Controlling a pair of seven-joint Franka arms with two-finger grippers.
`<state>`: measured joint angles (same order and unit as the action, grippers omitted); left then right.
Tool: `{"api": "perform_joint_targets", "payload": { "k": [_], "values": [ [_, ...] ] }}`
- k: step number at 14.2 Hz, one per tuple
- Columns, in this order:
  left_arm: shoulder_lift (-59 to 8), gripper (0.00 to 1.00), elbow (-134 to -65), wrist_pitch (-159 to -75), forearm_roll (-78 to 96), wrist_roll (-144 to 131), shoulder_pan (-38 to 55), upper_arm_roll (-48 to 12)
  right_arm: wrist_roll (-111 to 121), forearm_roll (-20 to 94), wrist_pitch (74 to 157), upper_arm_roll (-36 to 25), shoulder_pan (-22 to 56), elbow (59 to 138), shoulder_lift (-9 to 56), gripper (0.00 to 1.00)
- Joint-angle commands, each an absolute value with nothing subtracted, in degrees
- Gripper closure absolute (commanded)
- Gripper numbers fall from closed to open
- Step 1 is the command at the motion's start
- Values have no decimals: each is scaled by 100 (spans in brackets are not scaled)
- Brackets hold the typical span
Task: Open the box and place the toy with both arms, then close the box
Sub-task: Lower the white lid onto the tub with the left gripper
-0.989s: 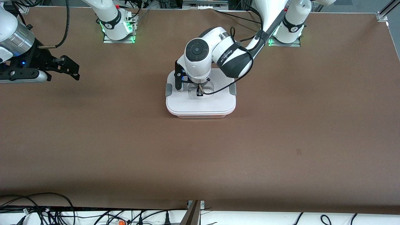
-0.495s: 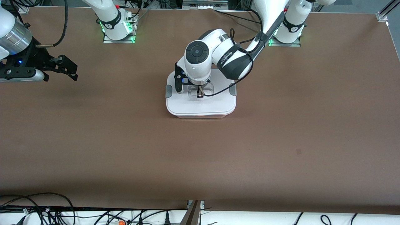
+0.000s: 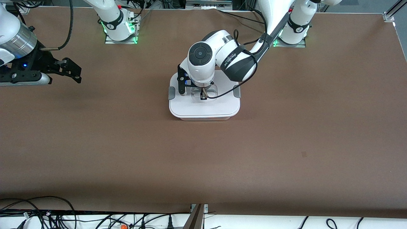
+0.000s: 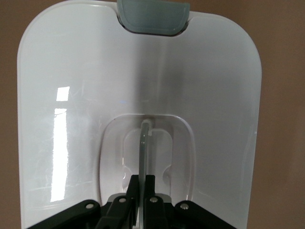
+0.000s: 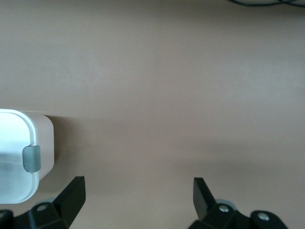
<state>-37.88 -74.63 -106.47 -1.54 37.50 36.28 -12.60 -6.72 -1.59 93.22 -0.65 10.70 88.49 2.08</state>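
Note:
The white lid lies level on the box (image 3: 203, 108) in the front view, its edges aligned, so now it is time for my left gripper to open.
The box (image 3: 203, 108) stands in the middle of the table with its white lid (image 4: 71, 119) on it. Grey clips (image 3: 171, 93) sit at the lid's two ends, and one shows in the left wrist view (image 4: 152, 16). My left gripper (image 3: 203, 95) is shut on the lid's clear handle (image 4: 144, 138), its jaws pinched on the thin upright blade (image 4: 144, 179). My right gripper (image 3: 73, 69) is open and empty over bare table toward the right arm's end, and its wrist view (image 5: 138, 188) shows the box's corner (image 5: 19, 152). The toy is out of view.
The brown table (image 3: 286, 143) runs wide around the box. The arms' bases (image 3: 119, 28) stand along the edge farthest from the front camera. Cables (image 3: 47, 216) hang below the table's near edge. A small dark mark (image 3: 303, 154) lies on the tabletop.
The lid is still on the box with my left gripper holding its handle. My right gripper has shifted only slightly.

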Motion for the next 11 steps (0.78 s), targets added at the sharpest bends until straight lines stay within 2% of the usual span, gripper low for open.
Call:
{"api": "perform_joint_targets", "payload": {
  "k": [1, 10, 11],
  "values": [
    [-4017, 100, -7137, -10696, -281, 3709, 3726, -1213, -756, -158, 9308, -18, 1099, 8771, 202, 0],
    [-3920, 100, -7225, -10670, -501, 3656, 3744, -1222, -729, -132, 9316, -35, 1090, 8771, 211, 0],
    [-3929, 75, -7225, -10670, -501, 3604, 3744, -1222, -738, -132, 9316, -35, 1090, 8771, 211, 0]
  ]
}}
